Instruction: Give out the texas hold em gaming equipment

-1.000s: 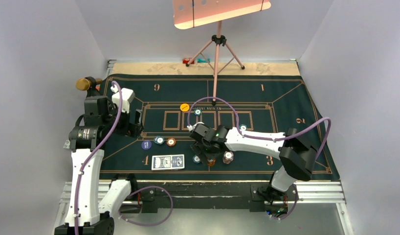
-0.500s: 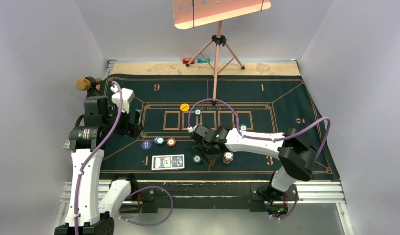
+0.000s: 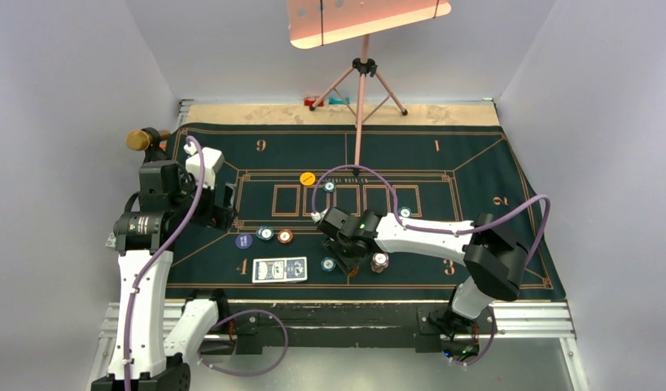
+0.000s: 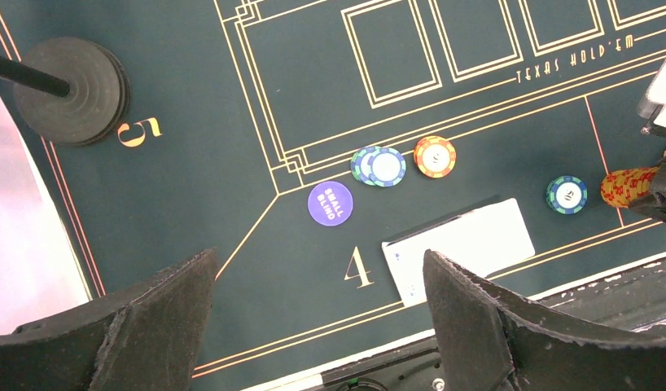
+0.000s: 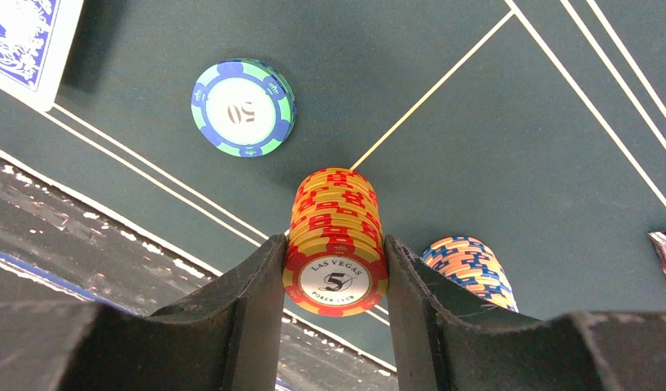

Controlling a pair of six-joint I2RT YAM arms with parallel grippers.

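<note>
The fingers of my right gripper are pinching only the topmost red-and-yellow chips. Those would come up if I lifted now, and the lower ones would stay.
A tall stack of red-and-yellow chips (image 5: 334, 208) stands on the felt near the mat's front line. My right gripper (image 5: 335, 244) is shut on it, a finger pressed against each side; from above the gripper (image 3: 348, 265) covers most of the stack. A short stack of green-and-blue chips stands just left of it, and an orange-and-blue stack (image 5: 468, 265) stands to its right. Blue-backed cards (image 3: 279, 269) lie by the "4". My left gripper (image 4: 320, 261) hangs open high over the mat, above the purple small-blind disc (image 4: 330, 202), holding nothing.
Teal chips (image 4: 379, 165) and an orange chip (image 4: 435, 155) sit beside the disc. A yellow disc (image 3: 308, 177) and short stacks of chips (image 3: 330, 186) (image 3: 405, 213) lie near the centre boxes. A tripod (image 3: 363, 69) stands at the back, one round foot (image 4: 69, 80) on the mat.
The right gripper's fingers have closed in onto the red-and-yellow chip stack and the hand edged slightly left. The left arm has not moved.
</note>
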